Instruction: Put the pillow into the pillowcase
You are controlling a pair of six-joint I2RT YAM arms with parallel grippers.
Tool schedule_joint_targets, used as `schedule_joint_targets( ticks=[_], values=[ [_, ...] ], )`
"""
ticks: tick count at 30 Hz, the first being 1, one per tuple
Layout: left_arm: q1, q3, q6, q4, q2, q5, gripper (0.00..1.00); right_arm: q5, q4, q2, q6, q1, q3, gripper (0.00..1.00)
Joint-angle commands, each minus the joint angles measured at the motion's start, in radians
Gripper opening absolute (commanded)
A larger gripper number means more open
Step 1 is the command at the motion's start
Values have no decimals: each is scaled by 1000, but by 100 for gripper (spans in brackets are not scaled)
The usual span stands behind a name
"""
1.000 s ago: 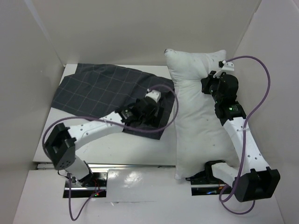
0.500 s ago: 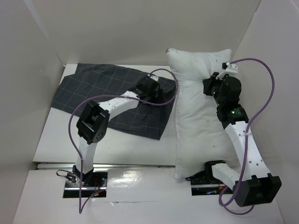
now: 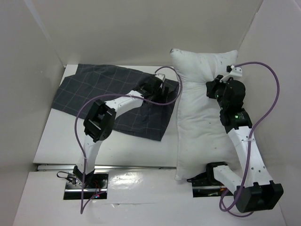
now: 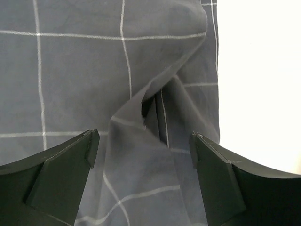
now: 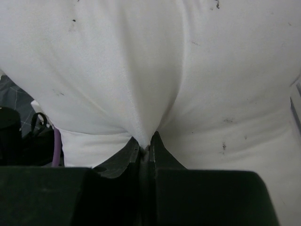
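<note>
The pillowcase's opening should stay free to take the pillow, so my left gripper should next grab the pillowcase (image 3: 94, 94) by the raised fold at its opening (image 3: 162, 104).
The white pillow (image 3: 200, 117) lies lengthwise on the right of the table, its far end propped against the back wall. My right gripper (image 3: 210, 87) is shut on a pinch of the pillow's cloth (image 5: 141, 84) near its far end. The dark grey checked pillowcase (image 3: 94, 94) lies flat on the left. My left gripper (image 3: 162, 90) is open just above the pillowcase's right edge, next to the pillow. In the left wrist view a raised fold of the pillowcase (image 4: 150, 141) lies between the open fingers (image 4: 211, 165).
White walls close in the table at the back, left and right. The two arm bases (image 3: 87, 181) stand at the near edge. Purple cables (image 3: 263, 108) loop off both arms. The pillow's near end hangs over the front rail.
My left arm has swung from the pillowcase's near right corner up to its far right edge by the pillow. My right gripper has shifted the pillow's far end slightly right.
</note>
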Motion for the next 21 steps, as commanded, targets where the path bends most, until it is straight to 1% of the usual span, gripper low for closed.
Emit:
schedule_joint_targets(
  ticks=[1,2,4,6,8,9,12,13,18,21],
  values=[
    [3,78,1,28,66,6,95,-18,-42,-46,26,-3,-10,0],
    [3,89,1,28,79,6,95,-18,-51,-46,26,-3,-10,0],
    [3,113,1,19,103,-13,92,-18,-60,-46,26,-3,-10,0],
    [12,161,-12,-7,138,-45,74,-18,-71,-57,26,-3,-10,0],
    [22,207,-22,-50,148,-59,48,-38,-71,-66,36,-3,-22,0],
    [32,207,-22,-50,157,-68,33,-38,-71,-75,36,-3,-22,0],
    [51,196,-22,-41,131,-89,20,-52,-83,-98,36,-3,-40,0],
    [51,196,-22,-30,131,-99,0,-52,-83,-98,36,-3,-40,0],
    [69,175,14,-10,73,-76,0,-75,-116,-120,46,-3,-62,0],
    [69,147,42,-10,8,-65,0,-154,-154,-109,46,-3,-73,0]
  ],
)
